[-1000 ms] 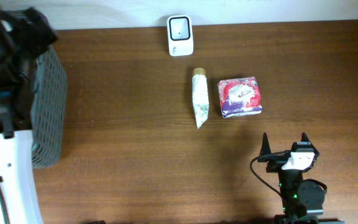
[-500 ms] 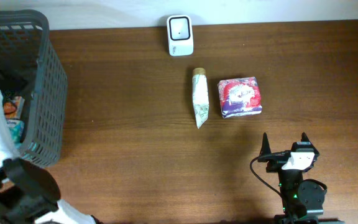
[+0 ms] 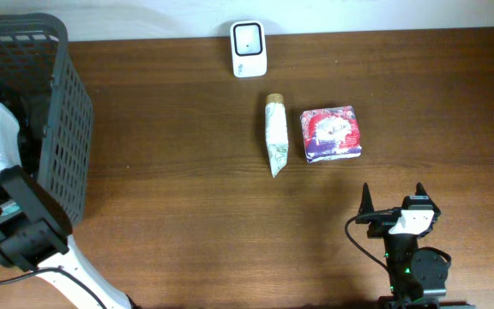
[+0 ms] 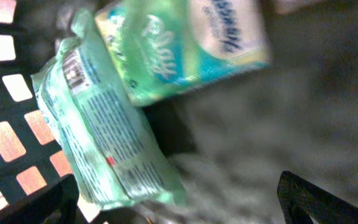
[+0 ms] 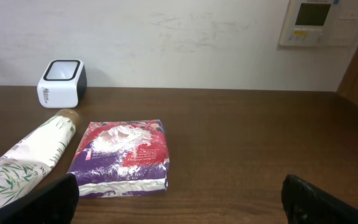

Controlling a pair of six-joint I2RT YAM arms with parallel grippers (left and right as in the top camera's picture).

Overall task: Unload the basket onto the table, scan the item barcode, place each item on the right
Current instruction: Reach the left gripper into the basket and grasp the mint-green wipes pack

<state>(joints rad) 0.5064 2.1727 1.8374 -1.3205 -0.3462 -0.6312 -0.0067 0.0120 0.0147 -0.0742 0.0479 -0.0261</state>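
The barcode needs to stay uncovered to be scanned, so my left gripper should next grab the pale green packet (image 4: 107,134) by its near end, opposite the barcode.
My left gripper (image 4: 179,210) is open inside the grey basket (image 3: 65,129), with nothing between its dark fingertips (image 4: 312,200). Just ahead of it lies a pale green packet (image 4: 107,134) with small print and a barcode. A green and teal tissue pack (image 4: 185,43) lies beside its upper right side. The left arm (image 3: 20,227) reaches into the basket from the front. My right gripper (image 3: 393,204) is open above the table near the front right, empty. The white scanner (image 3: 248,49) stands at the table's far edge.
A white leaf-printed tube (image 3: 275,137) and a purple and red pack (image 3: 331,134) lie side by side mid-table, in front of the right gripper (image 5: 182,210). The basket's mesh wall (image 4: 8,134) closes in on the left gripper's left side.
The left arm has swung about over the basket and now sits with its wrist inside it. The right arm and the items on the table have not moved.
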